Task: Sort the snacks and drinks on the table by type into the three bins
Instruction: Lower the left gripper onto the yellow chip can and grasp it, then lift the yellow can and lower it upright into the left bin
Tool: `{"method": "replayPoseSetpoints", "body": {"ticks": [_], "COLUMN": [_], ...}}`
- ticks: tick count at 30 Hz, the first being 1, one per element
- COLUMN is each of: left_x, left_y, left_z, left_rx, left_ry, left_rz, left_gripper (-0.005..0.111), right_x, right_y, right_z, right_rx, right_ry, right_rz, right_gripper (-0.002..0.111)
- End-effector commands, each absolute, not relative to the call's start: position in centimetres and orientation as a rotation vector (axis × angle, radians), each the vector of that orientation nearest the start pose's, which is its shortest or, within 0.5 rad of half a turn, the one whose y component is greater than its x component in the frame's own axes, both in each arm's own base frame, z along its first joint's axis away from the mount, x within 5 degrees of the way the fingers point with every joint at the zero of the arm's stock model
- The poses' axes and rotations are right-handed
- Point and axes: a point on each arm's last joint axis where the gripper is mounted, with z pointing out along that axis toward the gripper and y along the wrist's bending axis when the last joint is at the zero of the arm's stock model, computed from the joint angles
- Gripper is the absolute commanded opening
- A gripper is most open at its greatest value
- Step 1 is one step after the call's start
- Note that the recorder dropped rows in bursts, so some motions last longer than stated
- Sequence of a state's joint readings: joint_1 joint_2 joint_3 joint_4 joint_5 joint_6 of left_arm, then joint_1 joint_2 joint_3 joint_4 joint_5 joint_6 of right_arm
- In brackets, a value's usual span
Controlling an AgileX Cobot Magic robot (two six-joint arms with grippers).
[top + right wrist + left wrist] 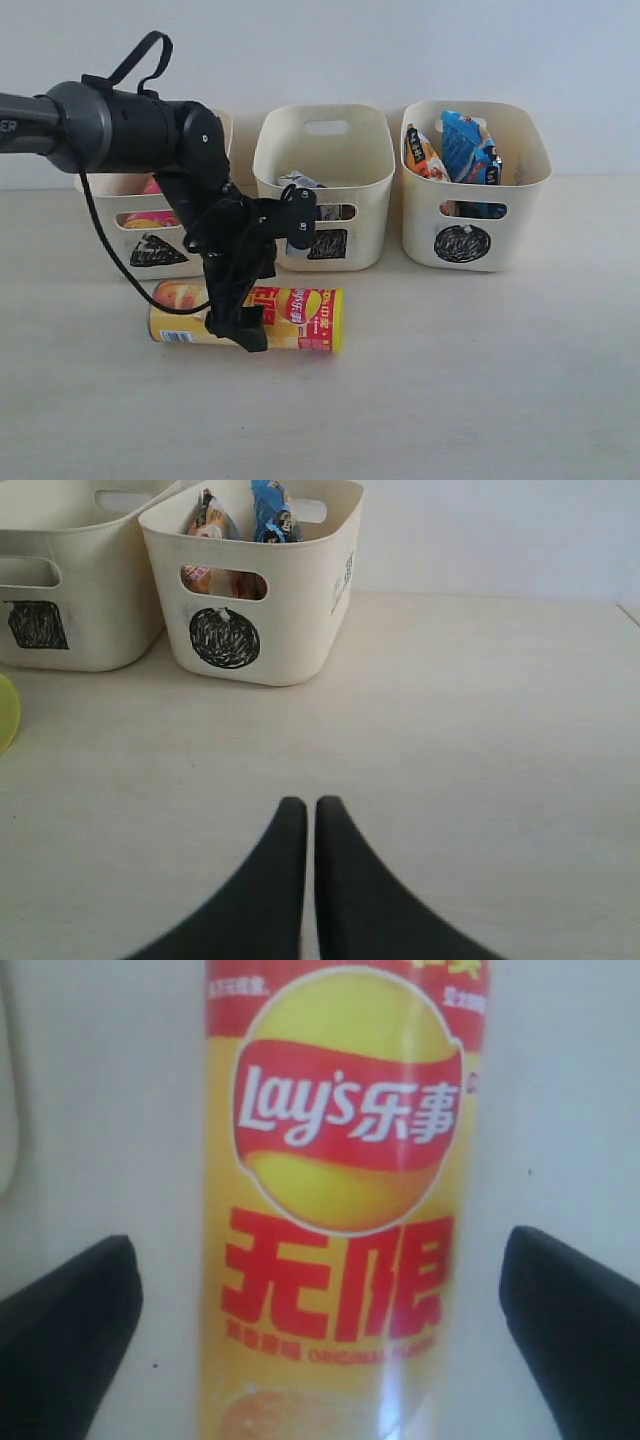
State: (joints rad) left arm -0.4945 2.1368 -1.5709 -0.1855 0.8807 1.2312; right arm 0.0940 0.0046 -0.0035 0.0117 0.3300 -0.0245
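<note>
My left gripper next needs to grab the long can by its middle. The can lies on its side, and I will have to lift it and tip it upright to lower it into the left bin.
A yellow Lay's chip can lies on its side on the table, in front of the triangle and square bins. My left gripper reaches down over the can's middle. In the left wrist view the can lies between the open black fingers, with a strip of table showing on each side. My right gripper is shut and empty, low over bare table, and does not show in the exterior view.
Three cream bins stand in a row at the back. The triangle bin holds a pink can. The square bin holds a pale carton top. The circle bin holds an orange bag and a blue bag.
</note>
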Motion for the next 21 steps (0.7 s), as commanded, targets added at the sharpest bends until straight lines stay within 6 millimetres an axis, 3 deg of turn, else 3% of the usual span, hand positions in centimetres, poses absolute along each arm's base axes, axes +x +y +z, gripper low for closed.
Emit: {"method": "replayPoseSetpoints", "body": {"ticks": [1, 6, 12, 14, 19, 21], "left_x": [38.3, 38.8, 39.0, 39.0, 38.9, 38.6], "left_y": [-22.4, -22.6, -22.7, -22.7, -22.6, -22.5], "left_z": [14.7, 13.3, 12.4, 12.4, 13.3, 13.9], "left_rx": [-2.434, -2.415, -2.397, -2.397, -2.385, -2.359], "left_ry": [-2.337, -2.306, -2.306, -2.306, -2.321, -2.331], "left_rz": [0.133, 0.139, 0.145, 0.145, 0.146, 0.158], "left_gripper": [0.088, 0.088, 0.078, 0.066, 0.005, 0.004], "right_x": [5.4, 5.4, 5.4, 5.4, 5.4, 5.4], "right_y": [0.5, 0.5, 0.5, 0.5, 0.5, 0.5], "right_z": [18.4, 18.4, 18.4, 18.4, 18.4, 18.4], "right_rx": [-0.097, -0.097, -0.097, -0.097, -0.097, -0.097], "right_ry": [1.804, 1.804, 1.804, 1.804, 1.804, 1.804], "right_rz": [0.059, 0.059, 0.059, 0.059, 0.059, 0.059], "right_gripper": [0.0, 0.0, 0.0, 0.0, 0.0, 0.0]}}
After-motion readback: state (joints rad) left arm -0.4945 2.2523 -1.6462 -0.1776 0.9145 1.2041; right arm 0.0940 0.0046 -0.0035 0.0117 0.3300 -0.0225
